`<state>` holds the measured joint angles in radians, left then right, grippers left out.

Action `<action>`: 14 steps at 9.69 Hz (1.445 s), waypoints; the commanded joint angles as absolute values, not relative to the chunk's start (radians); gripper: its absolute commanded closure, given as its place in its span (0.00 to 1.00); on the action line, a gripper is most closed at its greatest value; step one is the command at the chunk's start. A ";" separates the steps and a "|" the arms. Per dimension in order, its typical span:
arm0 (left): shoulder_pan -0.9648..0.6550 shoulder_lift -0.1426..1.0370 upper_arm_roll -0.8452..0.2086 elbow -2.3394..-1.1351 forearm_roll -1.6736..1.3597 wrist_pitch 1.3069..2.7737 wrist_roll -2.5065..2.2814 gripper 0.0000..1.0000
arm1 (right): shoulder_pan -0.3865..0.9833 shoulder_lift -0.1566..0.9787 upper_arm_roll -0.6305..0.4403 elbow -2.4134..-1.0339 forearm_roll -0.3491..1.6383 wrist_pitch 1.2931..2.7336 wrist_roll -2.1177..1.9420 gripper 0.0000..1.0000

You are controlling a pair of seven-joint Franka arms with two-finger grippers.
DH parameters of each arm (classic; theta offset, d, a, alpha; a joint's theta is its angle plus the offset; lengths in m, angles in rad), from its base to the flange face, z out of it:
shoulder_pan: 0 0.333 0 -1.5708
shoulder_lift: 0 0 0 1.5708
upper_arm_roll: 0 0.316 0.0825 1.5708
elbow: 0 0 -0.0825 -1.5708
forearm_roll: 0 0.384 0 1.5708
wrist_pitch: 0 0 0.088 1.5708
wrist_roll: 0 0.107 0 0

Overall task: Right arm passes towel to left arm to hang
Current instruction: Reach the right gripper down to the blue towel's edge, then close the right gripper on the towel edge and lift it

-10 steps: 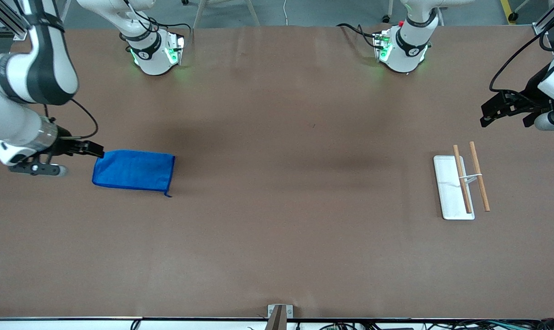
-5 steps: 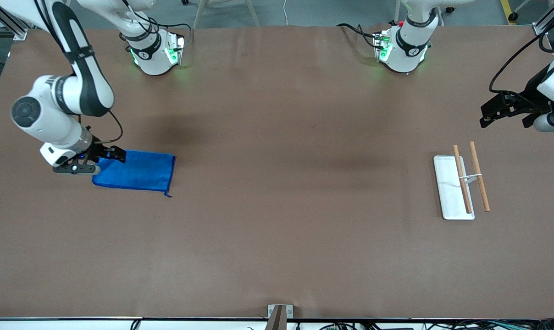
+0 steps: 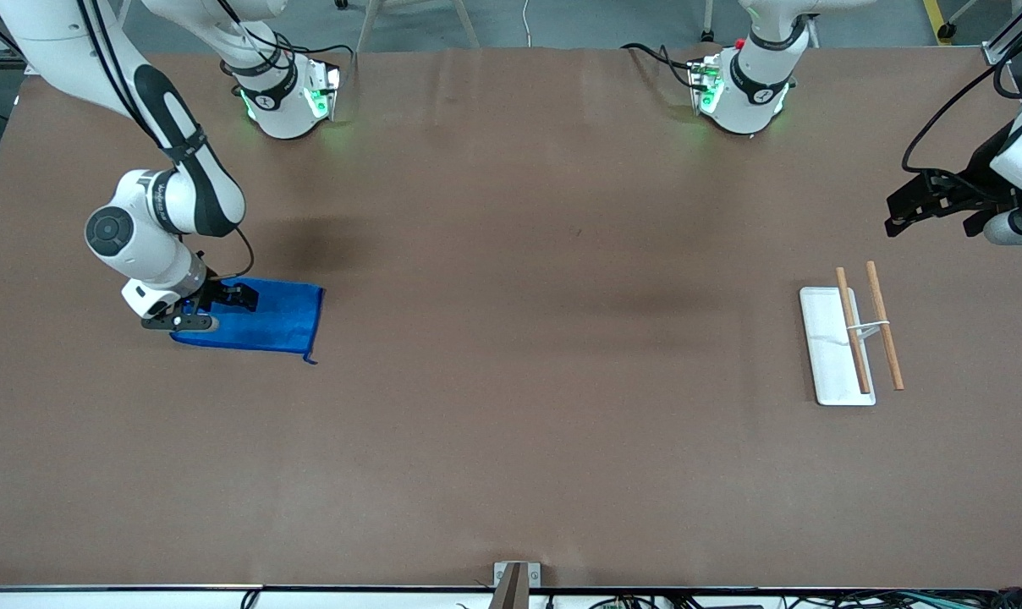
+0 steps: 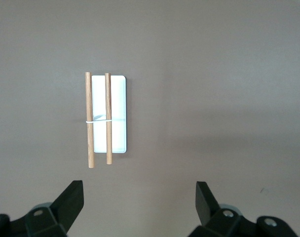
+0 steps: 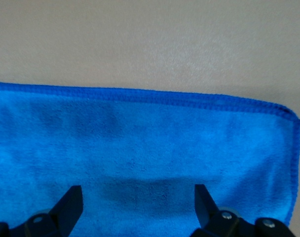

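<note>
I need to grab the blue towel next with my right gripper by the plain cloth inside its hem, so its hemmed corner stays free for my left gripper.
The blue towel lies flat on the brown table toward the right arm's end. My right gripper is open and low over the towel's end that is nearest that arm's table end. In the right wrist view the towel fills the picture between the two open fingertips. My left gripper is open and empty in the air near the left arm's end of the table, where that arm waits. The left wrist view shows its spread fingertips over bare table.
A white tray with two wooden rods tied by a white band lies toward the left arm's end; it also shows in the left wrist view. Both arm bases stand along the table's back edge.
My right gripper has moved from beside the towel's end to over the towel and come down lower. The left arm has not moved. The towel lies as before.
</note>
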<state>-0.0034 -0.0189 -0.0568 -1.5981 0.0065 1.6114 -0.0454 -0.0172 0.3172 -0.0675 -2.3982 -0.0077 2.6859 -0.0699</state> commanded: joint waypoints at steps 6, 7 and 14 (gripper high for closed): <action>-0.002 -0.006 -0.055 -1.620 -0.003 1.626 -0.045 0.00 | -0.037 0.347 -0.061 -2.431 -0.028 2.750 -0.072 0.20; -0.002 -0.003 -0.054 -1.618 -0.003 1.635 -0.044 0.00 | -0.037 0.348 -0.061 -2.431 -0.026 2.749 -0.072 0.37; 0.025 0.014 -0.054 -1.591 -0.002 1.632 -0.035 0.00 | -0.025 0.249 -0.054 -2.208 -0.011 2.281 -0.071 0.97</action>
<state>0.0216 -0.0114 -0.0512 -1.5958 0.0065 1.6279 -0.0330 -0.0191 0.2960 -0.0652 -2.2982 -0.0076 2.4397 -0.0700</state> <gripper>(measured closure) 0.000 0.863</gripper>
